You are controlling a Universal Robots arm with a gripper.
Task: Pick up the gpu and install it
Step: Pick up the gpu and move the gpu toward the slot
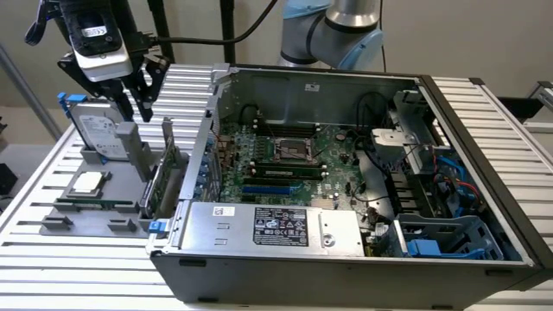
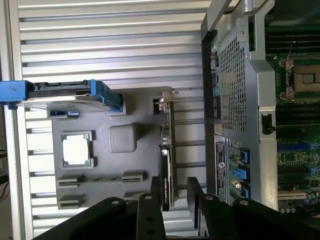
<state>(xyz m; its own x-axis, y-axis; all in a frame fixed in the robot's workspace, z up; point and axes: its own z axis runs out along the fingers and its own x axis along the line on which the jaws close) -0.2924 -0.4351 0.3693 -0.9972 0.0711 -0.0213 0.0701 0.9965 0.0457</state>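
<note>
My gripper should next grab the GPU's upper edge away from its metal bracket point(image 1: 159, 176) to install the GPU, because the GPU's lower edge sits in the parts holder's slot point(image 1: 152, 215).
The gpu point(image 1: 164, 173) stands on edge in a slot of the grey parts holder point(image 1: 82, 217), just outside the open computer case point(image 1: 346, 162). From the wrist it appears edge-on as a thin dark card point(image 2: 166, 160) with its metal bracket at the far end. My gripper point(image 1: 136, 111) hangs above the holder, higher than the card and nearer to it than to the hard drive. Its fingers point(image 2: 156, 200) are open, and in the wrist view the card's near end lines up with the gap between them point(image 2: 175, 194). It holds nothing.
A silver hard drive with blue rails point(image 1: 90, 126) stands upright in the holder, and a square CPU chip point(image 1: 90, 183) lies flat on it. The case holds the motherboard point(image 1: 285, 162), a power supply point(image 1: 276, 227) and cables. The slatted table point(image 1: 78, 272) surrounds everything.
</note>
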